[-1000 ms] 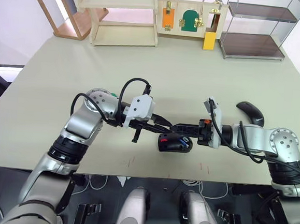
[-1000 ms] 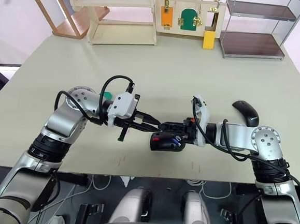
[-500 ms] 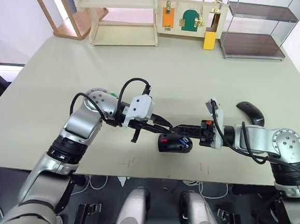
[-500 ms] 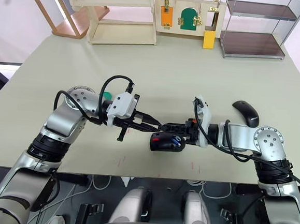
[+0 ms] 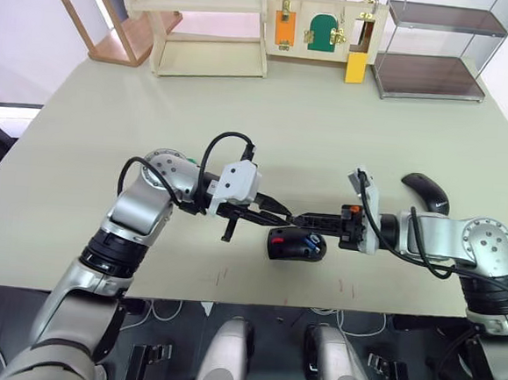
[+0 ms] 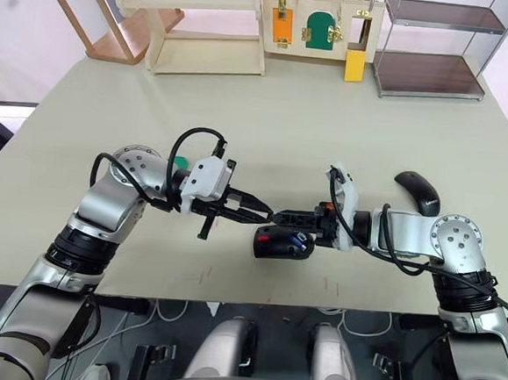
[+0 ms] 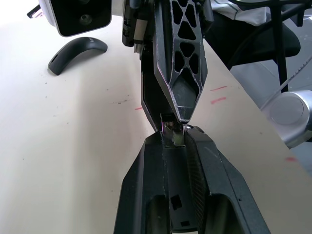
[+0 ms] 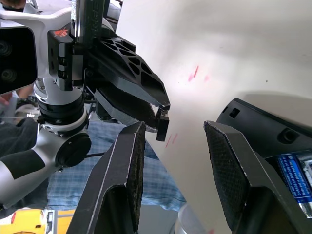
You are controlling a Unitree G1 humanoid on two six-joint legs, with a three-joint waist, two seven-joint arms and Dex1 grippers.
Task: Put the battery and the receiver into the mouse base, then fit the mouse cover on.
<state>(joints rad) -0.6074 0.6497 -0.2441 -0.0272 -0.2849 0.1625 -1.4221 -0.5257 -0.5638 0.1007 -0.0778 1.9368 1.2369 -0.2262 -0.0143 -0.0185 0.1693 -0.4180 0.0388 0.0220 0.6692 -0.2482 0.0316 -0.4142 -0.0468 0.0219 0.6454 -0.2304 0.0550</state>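
Observation:
My right gripper should reach the receiver to slide its metal plug into the mouse base, gripping its black end (image 8: 163, 126) so the plug stays free.
The mouse base (image 5: 295, 244), black with red parts, lies near the table's front edge with the blue battery (image 8: 294, 170) in its hollow. Just above its far side my two grippers meet tip to tip. My left gripper (image 5: 287, 217) is shut on the receiver (image 7: 173, 138), a tiny dark stub sticking out of its fingertips (image 7: 195, 139). My right gripper (image 8: 174, 126) is open, one finger on each side of the receiver (image 8: 162, 127) without touching it. The mouse cover (image 5: 425, 191), smooth and black, lies to the right beyond my right arm.
A flat green disc (image 5: 188, 160) peeks out behind my left arm. At the table's far edge stand a wooden shelf (image 5: 212, 28), a board of latches (image 5: 324, 30) and a metal-framed shelf (image 5: 432, 54). Red marks (image 5: 223, 276) dot the table by its front edge.
My right gripper has drawn back a little to the right. The left gripper and the mouse base have stayed in place.

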